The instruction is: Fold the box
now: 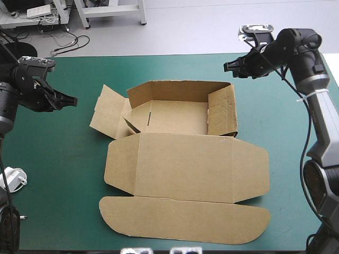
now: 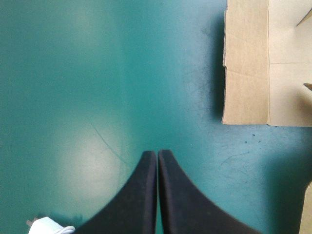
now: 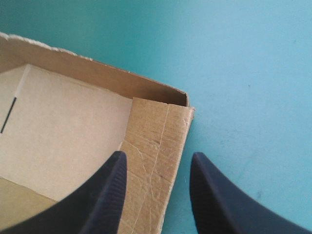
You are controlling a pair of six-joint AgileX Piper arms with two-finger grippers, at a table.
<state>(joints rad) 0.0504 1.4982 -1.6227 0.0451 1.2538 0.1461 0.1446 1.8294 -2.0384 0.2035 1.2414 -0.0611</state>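
Observation:
Next, my right gripper grabs the box by the rim of its raised side (image 1: 233, 108), which leaves the box's flat lid (image 1: 185, 166) free to fold.
The brown box (image 1: 177, 159) lies mid-table as an open tray: back wall and right wall (image 1: 222, 108) are raised, the left wall flap (image 1: 107, 111) leans outward, and the lid (image 1: 185, 211) lies flat toward the near edge. My left gripper (image 1: 74, 100) hovers left of the box, shut and empty (image 2: 157, 153), with the left flap (image 2: 246, 63) ahead of it. My right gripper (image 1: 228, 67) hangs above the box's far right corner, open, with the top of the right wall (image 3: 156, 146) just ahead between its fingers (image 3: 158, 161).
The teal-green cover (image 1: 69, 159) lies bare to the left and right of the box. A white plug-like object (image 1: 15, 179) lies near the table's left edge and also shows beside my left gripper (image 2: 46, 226).

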